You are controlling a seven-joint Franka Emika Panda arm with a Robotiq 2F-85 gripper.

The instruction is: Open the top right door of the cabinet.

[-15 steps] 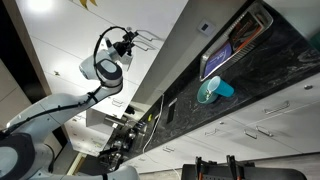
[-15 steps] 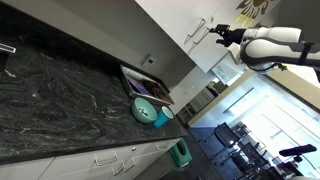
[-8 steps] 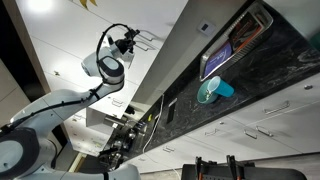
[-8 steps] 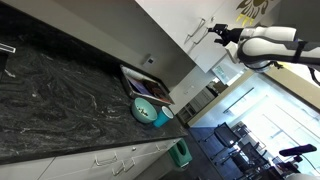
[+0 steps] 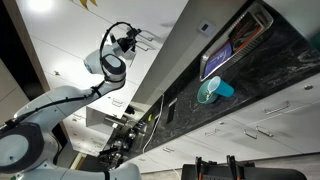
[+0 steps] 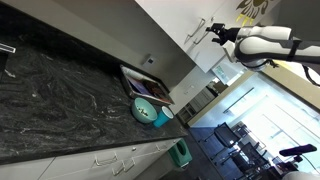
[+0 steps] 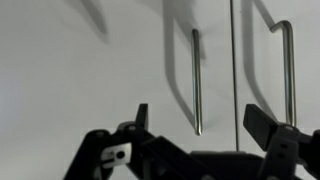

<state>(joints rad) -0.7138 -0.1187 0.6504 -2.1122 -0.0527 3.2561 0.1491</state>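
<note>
My gripper is open with the lower end (image 7: 198, 126) of one handle between the fingers and the second handle outside them, so it should close. Closing now would hold the handle between the fingers.
The white cabinet (image 5: 60, 45) (image 6: 165, 15) has flat doors with two thin silver loop handles side by side (image 5: 150, 38) (image 6: 197, 30). My gripper (image 5: 131, 41) (image 6: 213, 30) hovers just in front of these handles, not touching them. In the wrist view the gripper (image 7: 201, 120) is open and empty. Its two fingers frame the lower end of one handle (image 7: 196, 80) on a white door panel (image 7: 90, 70). The door seam (image 7: 233, 60) and the second handle (image 7: 290, 70) lie to the right. I cannot tell which panel is the top right door. Both doors look shut.
A dark stone counter (image 5: 265, 75) (image 6: 50, 100) carries a framed tray (image 5: 232, 50) (image 6: 145, 88) and a teal bowl (image 5: 212, 92) (image 6: 145, 110). White drawer fronts with bar handles (image 5: 250, 130) (image 6: 110, 160) run along it. A green bin (image 6: 180, 152) stands on the floor.
The gripper has edged a little closer to the two cabinet handles. Nothing else moved.
</note>
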